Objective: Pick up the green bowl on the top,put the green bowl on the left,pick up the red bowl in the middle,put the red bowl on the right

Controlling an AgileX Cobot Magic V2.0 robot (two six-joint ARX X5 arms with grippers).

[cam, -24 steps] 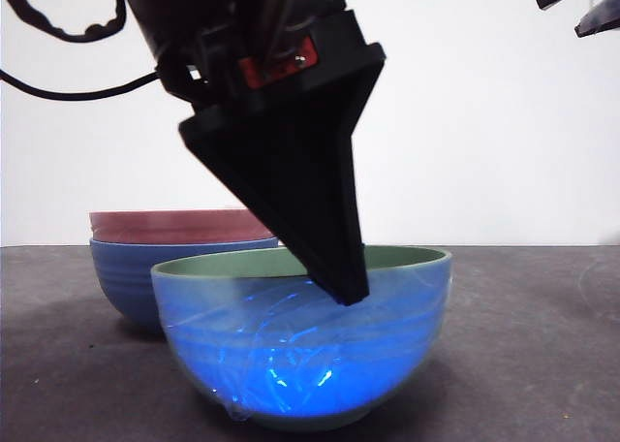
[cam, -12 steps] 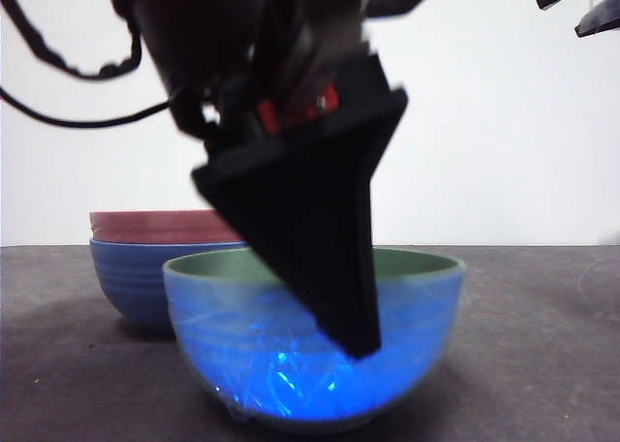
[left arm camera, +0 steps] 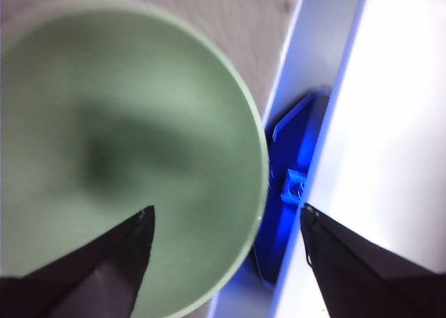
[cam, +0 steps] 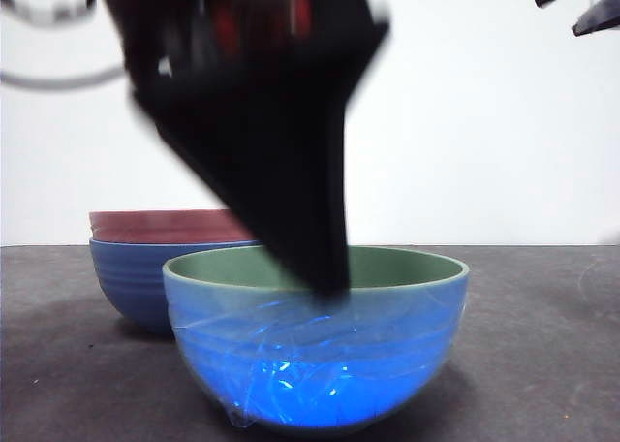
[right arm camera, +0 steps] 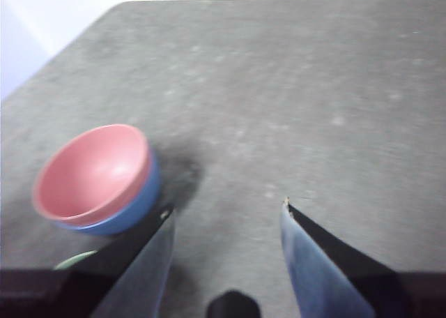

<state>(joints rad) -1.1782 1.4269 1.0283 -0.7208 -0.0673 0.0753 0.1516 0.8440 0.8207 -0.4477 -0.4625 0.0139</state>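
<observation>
I should next use my right gripper to grab the red bowl by its rim (right arm camera: 145, 153) and lift it out, because it sits inside the blue bowl.
The green bowl (cam: 320, 355) stands on the dark table near the front, its outer wall glowing blue; the left wrist view (left arm camera: 125, 144) shows its sage-green inside. My left gripper (cam: 325, 268) hangs over it, blurred and open, one jaw above the inside and one outside the rim (left arm camera: 226, 210), touching neither side. The red bowl (cam: 165, 226) sits nested in a matte blue bowl (cam: 136, 277) behind and to the left. Both show in the right wrist view, red bowl (right arm camera: 90, 171) and blue bowl (right arm camera: 136, 206). My right gripper (right arm camera: 226, 206) is open and empty, high above the table.
The right arm shows only as black tips at the top right corner (cam: 581, 6). The dark table (cam: 542, 345) runs bare to the right of the green bowl. Beyond the table's edge by the green bowl is a blue fitting (left arm camera: 289, 185).
The green bowl has shifted slightly right, and still rests on the table. My left gripper dipped, then rose; its jaw tip is now at rim height.
</observation>
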